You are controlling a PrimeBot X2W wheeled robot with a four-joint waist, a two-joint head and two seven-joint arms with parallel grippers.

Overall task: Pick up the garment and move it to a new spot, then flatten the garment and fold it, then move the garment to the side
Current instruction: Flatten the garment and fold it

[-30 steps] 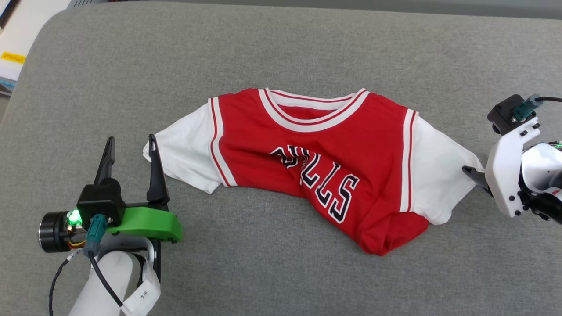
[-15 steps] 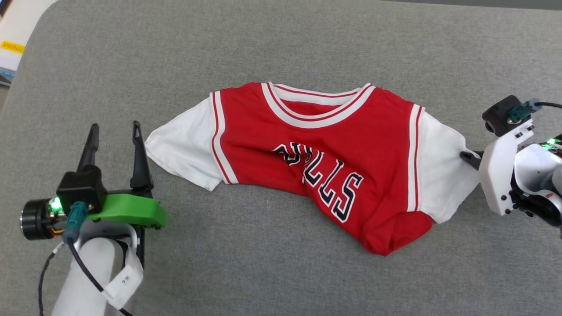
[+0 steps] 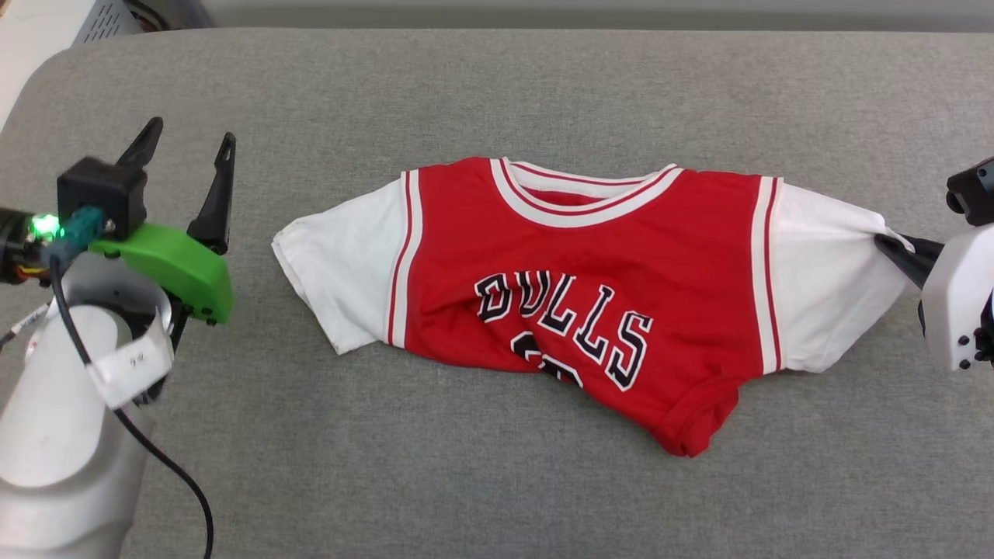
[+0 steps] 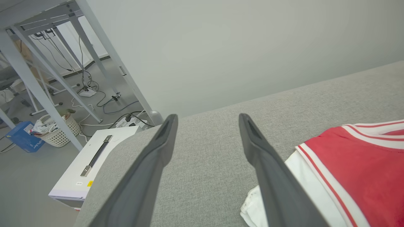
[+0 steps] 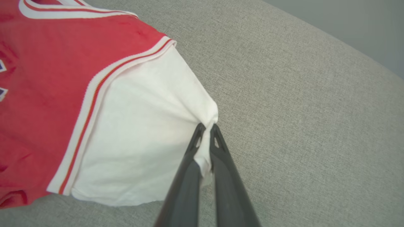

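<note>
The robot's left gripper should next grab its white sleeve's edge (image 3: 290, 256), where the hem is slightly raised while the red body (image 3: 578, 279) is still bunched up at the bottom.
The garment (image 3: 575, 264), a red jersey T-shirt with white sleeves and black "BULLS" lettering, lies face up and rumpled on the grey padded surface (image 3: 497, 85). Its lower hem is bunched toward the lower right. My right gripper (image 3: 885, 241) is shut on the edge of the right white sleeve (image 5: 142, 132), and the cloth is pinched between the two dark fingers (image 5: 221, 160) of that gripper (image 5: 206, 127). My left gripper (image 3: 186, 144) stands open to the left of the other sleeve, apart from it. In the left wrist view the left gripper (image 4: 206, 116) has nothing between its fingers, with the garment (image 4: 356, 167) at the lower right.
The grey surface has a rounded corner at the far left (image 3: 46, 70). Beyond that edge, on the floor, are a white case (image 4: 94, 160), a wicker basket (image 4: 56, 129), cables and metal table legs (image 4: 101, 41). A pale wall rises behind the surface.
The right gripper has shut on the right sleeve's edge and drawn it out to the right, stretching the shirt wider. The left gripper moved up and away from the left sleeve. The camera shifted.
</note>
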